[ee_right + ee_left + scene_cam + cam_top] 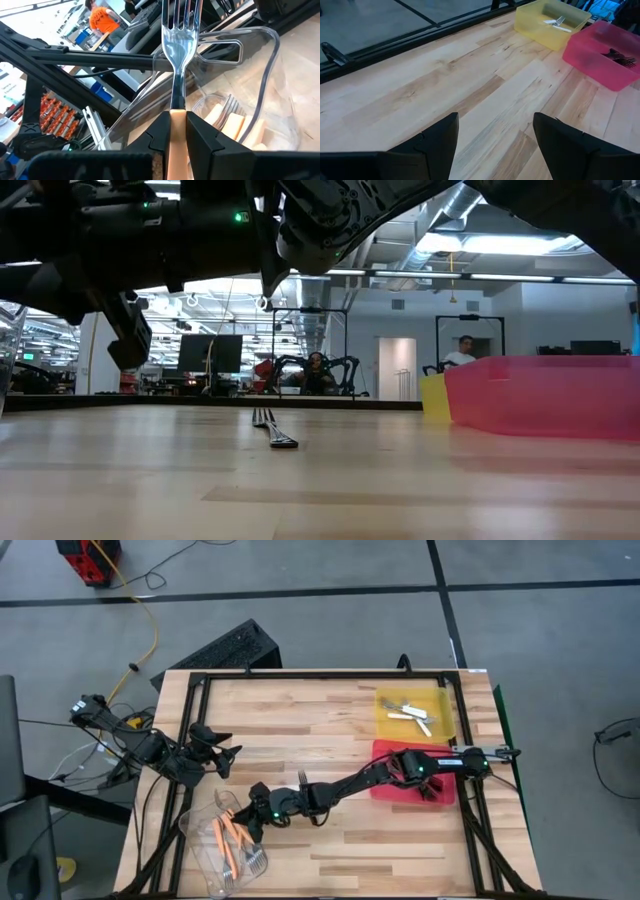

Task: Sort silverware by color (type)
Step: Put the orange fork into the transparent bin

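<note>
The orange handle (176, 131) hangs over the inside of the clear tub and the fork would lie in the tub, so it is time for my right gripper to release it.
My right gripper (176, 119) reaches across the table to the clear tub (222, 858) at the near left and is shut on an orange-handled fork (178, 45). More orange-handled forks (232, 836) lie in the tub. White-handled forks (412, 716) lie in the yellow tray (444, 700), and dark forks (619, 57) lie in the red tray (382, 786). One fork (274, 430) rests flat on the table near the middle. At the table's left, my left gripper (495, 145) hangs open over bare wood, with nothing between its fingers. My right gripper pinches the fork's orange handle (176, 131) between its two fingers, close to where the metal neck begins. The fingers run along the fork and come nearly level from the table's right. The metal tines (181, 17) stick out past the fingertips, over the tub.
The black frame rails (330, 674) run along the table's edges. Bare wood (300, 720) lies between the trays at the right and the tub at the near left. A person (102, 22) in orange stands in the room beyond.
</note>
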You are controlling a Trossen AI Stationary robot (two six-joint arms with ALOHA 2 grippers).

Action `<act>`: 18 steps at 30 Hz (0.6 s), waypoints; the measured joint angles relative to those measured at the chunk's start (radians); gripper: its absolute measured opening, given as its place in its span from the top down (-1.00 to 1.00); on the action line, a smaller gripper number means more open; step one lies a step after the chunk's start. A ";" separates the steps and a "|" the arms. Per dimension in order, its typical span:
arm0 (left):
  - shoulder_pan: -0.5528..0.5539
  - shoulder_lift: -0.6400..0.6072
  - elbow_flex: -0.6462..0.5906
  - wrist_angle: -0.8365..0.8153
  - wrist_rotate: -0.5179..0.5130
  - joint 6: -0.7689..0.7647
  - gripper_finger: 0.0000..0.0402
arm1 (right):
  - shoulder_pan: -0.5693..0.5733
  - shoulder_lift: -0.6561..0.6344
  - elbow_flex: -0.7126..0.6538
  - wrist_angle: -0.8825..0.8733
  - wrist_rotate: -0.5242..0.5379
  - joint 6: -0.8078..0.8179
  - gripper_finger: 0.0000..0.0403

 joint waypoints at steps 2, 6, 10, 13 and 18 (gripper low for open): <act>0.000 0.000 0.000 0.000 0.000 0.000 -0.21 | 0.000 0.000 0.000 -0.001 0.000 0.000 0.65; 0.000 0.000 0.000 0.000 0.000 0.000 -0.21 | 0.000 0.000 0.000 0.000 0.000 -0.003 0.64; 0.000 0.000 0.000 0.000 0.000 0.000 -0.21 | 0.000 0.000 0.000 0.001 0.000 -0.011 0.64; 0.000 0.000 0.000 0.000 0.000 0.000 -0.21 | 0.002 0.000 0.000 0.009 0.000 -0.027 0.62; 0.000 0.000 0.000 0.000 0.000 0.000 -0.21 | 0.002 0.000 0.000 0.010 0.000 -0.029 0.44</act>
